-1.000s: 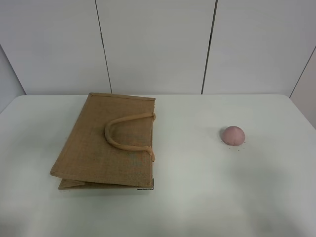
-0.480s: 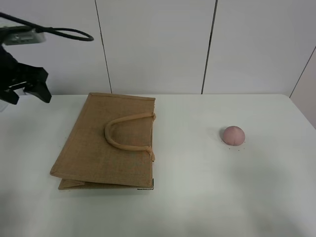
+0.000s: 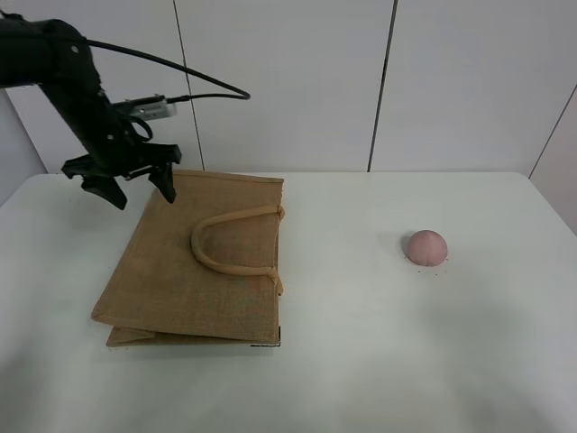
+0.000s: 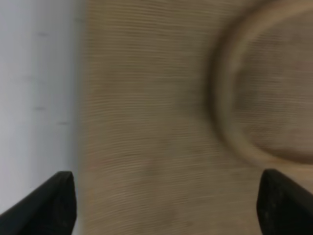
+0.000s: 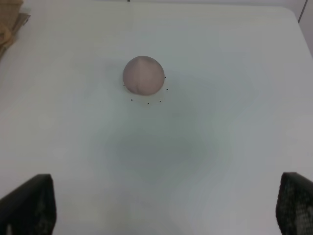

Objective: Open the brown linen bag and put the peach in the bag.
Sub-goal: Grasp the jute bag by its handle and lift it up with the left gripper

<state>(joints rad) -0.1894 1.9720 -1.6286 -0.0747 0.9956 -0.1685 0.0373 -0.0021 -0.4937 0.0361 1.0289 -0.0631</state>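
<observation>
The brown linen bag has to be opened for the peach (image 3: pixel 425 246), so the left gripper will next grab the bag by its beige handle (image 3: pixel 225 257).
The brown linen bag (image 3: pixel 180 271) lies flat on the white table (image 3: pixel 379 361), left of the middle, with its beige handle (image 3: pixel 225 257) on top. My left gripper (image 3: pixel 133 188) is open and empty, hovering above the bag's far left corner. The left wrist view shows the blurred bag fabric (image 4: pixel 146 122), the handle loop (image 4: pixel 230 122), and the open gripper (image 4: pixel 166 205). The pink peach (image 3: pixel 425 246) sits on the table at the right. In the right wrist view the peach (image 5: pixel 143 74) lies ahead of my open, empty right gripper (image 5: pixel 161 210). The right gripper is out of the high view.
White wall panels (image 3: pixel 288 81) stand behind the table's far edge. A cable (image 3: pixel 180 77) trails from the left arm. A corner of the bag (image 5: pixel 10 22) shows at the edge of the right wrist view. Bare table lies between bag and peach.
The left arm came in from the left edge and moved right, to above the bag's far left corner. Bag and peach have not moved.
</observation>
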